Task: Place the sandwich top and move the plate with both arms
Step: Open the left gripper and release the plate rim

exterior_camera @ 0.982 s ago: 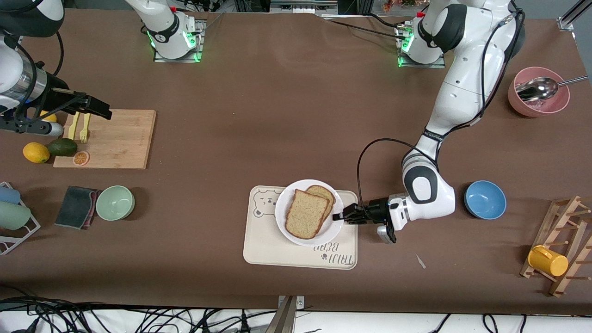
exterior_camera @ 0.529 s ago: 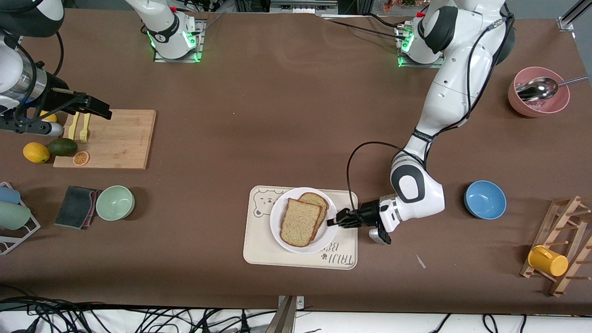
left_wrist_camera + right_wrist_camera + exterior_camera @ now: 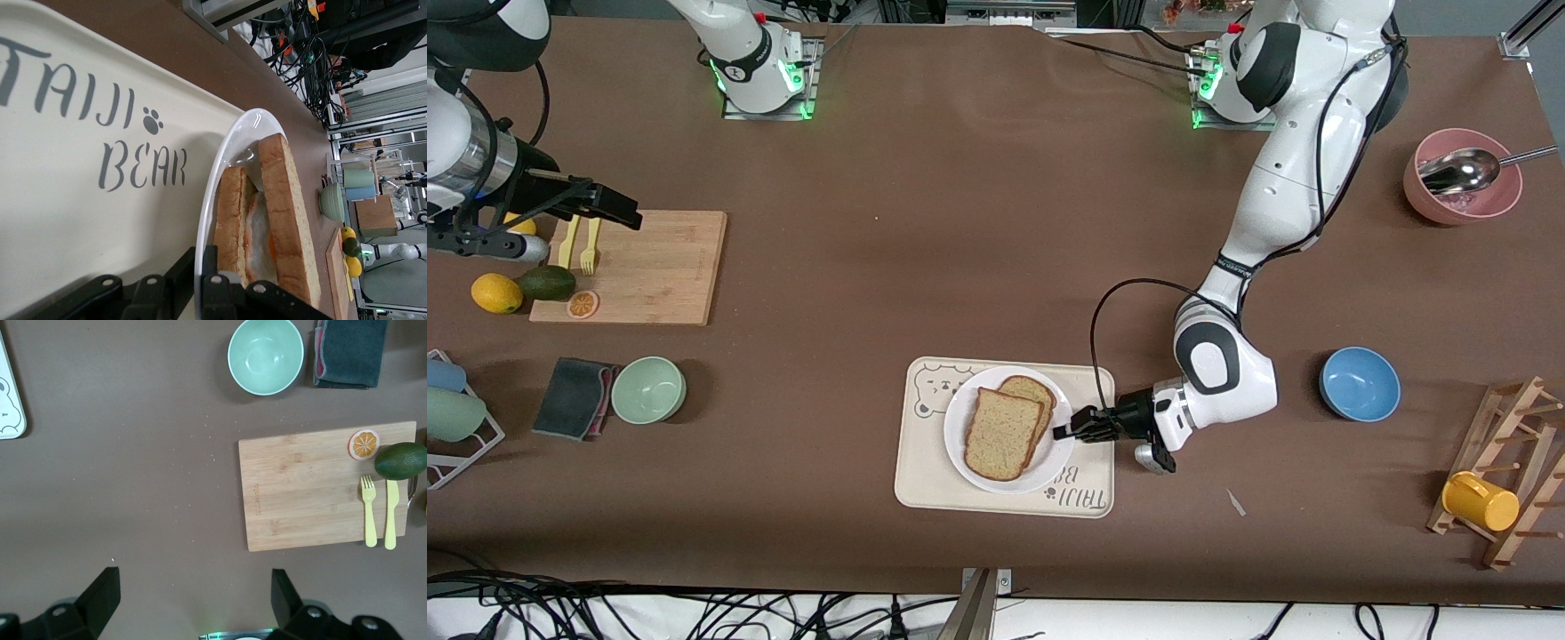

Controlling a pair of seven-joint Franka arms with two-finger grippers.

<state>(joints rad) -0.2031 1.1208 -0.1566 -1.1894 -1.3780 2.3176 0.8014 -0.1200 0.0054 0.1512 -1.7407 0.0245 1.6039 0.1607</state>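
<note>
The white plate's base is within the cream tray's edges and the plate would lie there, so my left gripper needs to open its fingers.
The white plate lies on the cream bear tray. The sandwich top, a tan slice with a dark crust, rests on a lower slice. In the left wrist view the top slice covers fried egg over the lower slice. My left gripper is shut on the plate's rim at the edge toward the left arm's end, one finger above and one below. My right gripper hangs open over the wooden cutting board, holding nothing, and waits.
A blue bowl sits beside the left arm's wrist. A pink bowl with a spoon and a wooden rack with a yellow cup stand at the left arm's end. A green bowl, dark cloth, lemon and avocado lie near the board.
The left gripper has lowered the plate and sandwich toward the tray, and toward the right arm's end. The right arm has not moved.
</note>
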